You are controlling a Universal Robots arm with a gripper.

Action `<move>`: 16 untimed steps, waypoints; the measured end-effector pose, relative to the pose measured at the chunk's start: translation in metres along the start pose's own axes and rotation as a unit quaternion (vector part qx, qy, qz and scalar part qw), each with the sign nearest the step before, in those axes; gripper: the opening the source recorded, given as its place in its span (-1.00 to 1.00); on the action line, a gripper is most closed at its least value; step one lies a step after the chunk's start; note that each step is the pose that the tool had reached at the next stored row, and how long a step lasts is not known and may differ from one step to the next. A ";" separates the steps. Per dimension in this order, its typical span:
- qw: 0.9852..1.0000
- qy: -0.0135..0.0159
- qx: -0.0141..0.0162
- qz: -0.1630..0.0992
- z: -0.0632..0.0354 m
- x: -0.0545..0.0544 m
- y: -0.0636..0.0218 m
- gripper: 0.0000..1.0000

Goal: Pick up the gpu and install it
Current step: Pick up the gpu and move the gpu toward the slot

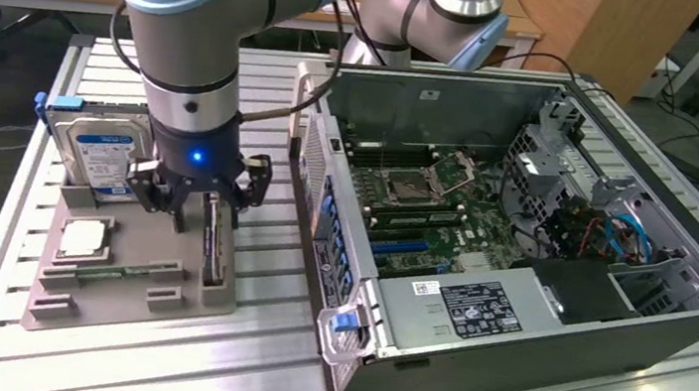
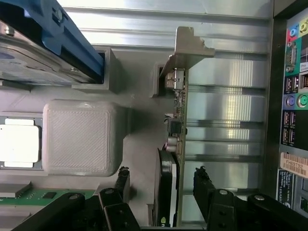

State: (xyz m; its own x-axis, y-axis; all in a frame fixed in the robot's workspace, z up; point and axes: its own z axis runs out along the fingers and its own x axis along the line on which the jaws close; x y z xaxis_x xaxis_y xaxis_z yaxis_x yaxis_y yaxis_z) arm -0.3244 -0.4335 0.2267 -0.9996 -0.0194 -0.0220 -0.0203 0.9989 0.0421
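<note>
The robot's gripper will next grab the GPU across its flat black cooler point(image 2: 166, 188), where two flat sides face out, because capacitors stick out toward the bracket.
The gpu point(image 1: 218, 251) is a thin dark card standing on edge in a slot along one side of the grey holder point(image 1: 59, 305). In the wrist view, the gpu point(image 2: 176, 120) runs lengthwise with its silvery bracket at the far end. My gripper point(image 1: 208, 206) hangs just above it. The gripper point(image 2: 162, 182) is open, with one black finger on each side of the card and a gap between each finger and the card's faces. Nothing is held.
On the same holder sit a blue-labelled hard drive point(image 1: 102, 150), a small square silver chip point(image 1: 84, 239) and a green memory stick point(image 1: 120, 274). An open computer case point(image 1: 651, 343) lies on the slatted aluminium table point(image 1: 235, 371), close to the gpu, with its motherboard point(image 1: 422, 205) exposed.
</note>
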 end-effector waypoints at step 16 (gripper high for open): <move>1.000 0.001 0.000 0.000 0.0108 -0.001 -0.0004 0.29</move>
State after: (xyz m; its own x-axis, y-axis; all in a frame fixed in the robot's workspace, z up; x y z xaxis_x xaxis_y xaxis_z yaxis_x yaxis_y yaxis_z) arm -0.3227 -0.4335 0.2159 -0.9996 -0.0193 -0.0197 -0.0201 0.9989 0.0423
